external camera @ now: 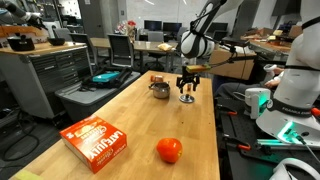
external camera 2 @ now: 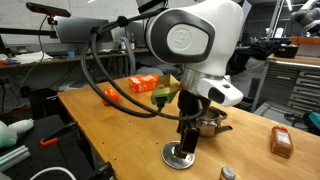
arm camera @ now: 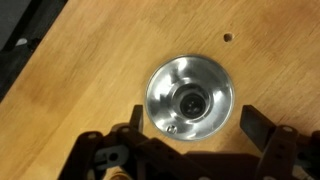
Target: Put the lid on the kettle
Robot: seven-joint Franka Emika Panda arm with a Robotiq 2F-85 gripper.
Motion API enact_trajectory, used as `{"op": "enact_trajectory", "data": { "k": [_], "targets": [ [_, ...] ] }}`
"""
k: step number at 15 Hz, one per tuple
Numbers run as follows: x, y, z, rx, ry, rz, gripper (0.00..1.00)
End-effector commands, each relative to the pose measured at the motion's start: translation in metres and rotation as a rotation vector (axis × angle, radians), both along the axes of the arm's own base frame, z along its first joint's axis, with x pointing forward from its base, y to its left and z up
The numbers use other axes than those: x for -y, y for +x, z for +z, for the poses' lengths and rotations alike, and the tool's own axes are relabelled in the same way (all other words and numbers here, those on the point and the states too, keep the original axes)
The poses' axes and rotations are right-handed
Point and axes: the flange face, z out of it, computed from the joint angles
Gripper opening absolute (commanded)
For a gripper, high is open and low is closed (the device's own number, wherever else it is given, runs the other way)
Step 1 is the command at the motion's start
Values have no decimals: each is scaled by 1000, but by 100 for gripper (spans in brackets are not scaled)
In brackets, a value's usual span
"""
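Note:
The lid has to stay flat so its rim can sit on the pot (external camera: pixel 159 88). My gripper needs to grab the lid next from above, by its dark center knob.
The lid (arm camera: pixel 190 98), a round silver disc with a dark knob, lies flat on the wooden table. It also shows in both exterior views (external camera: pixel 187 98) (external camera 2: pixel 180 155). My gripper (arm camera: pixel 195 128) hangs just above it, open, with one finger on each side of the lid and not touching it. It also appears in both exterior views (external camera: pixel 187 85) (external camera 2: pixel 186 140). The kettle (external camera: pixel 159 88), a small squat shiny silver pot, stands on the table beside the lid. In an exterior view the kettle (external camera 2: pixel 212 125) is partly hidden behind my gripper.
A red box (external camera: pixel 95 140) and a red tomato-like ball (external camera: pixel 169 150) lie on the table, well away from the lid. A small brown block (external camera 2: pixel 282 142) sits near a table edge. A small round grey thing (external camera 2: pixel 227 174) lies close to the lid.

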Motion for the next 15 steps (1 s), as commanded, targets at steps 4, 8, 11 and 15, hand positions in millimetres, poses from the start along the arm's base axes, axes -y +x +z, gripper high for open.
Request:
{"op": "enact_trajectory", "data": {
  "k": [4,8,11,15],
  "targets": [
    [0,7,-13,-33,9,-1,100],
    [0,8,-15,-34,7,-9,74],
    [0,9,-15,-32,2,-16,49],
    [0,10,-14,-27,0,-20,20]
  ]
}}
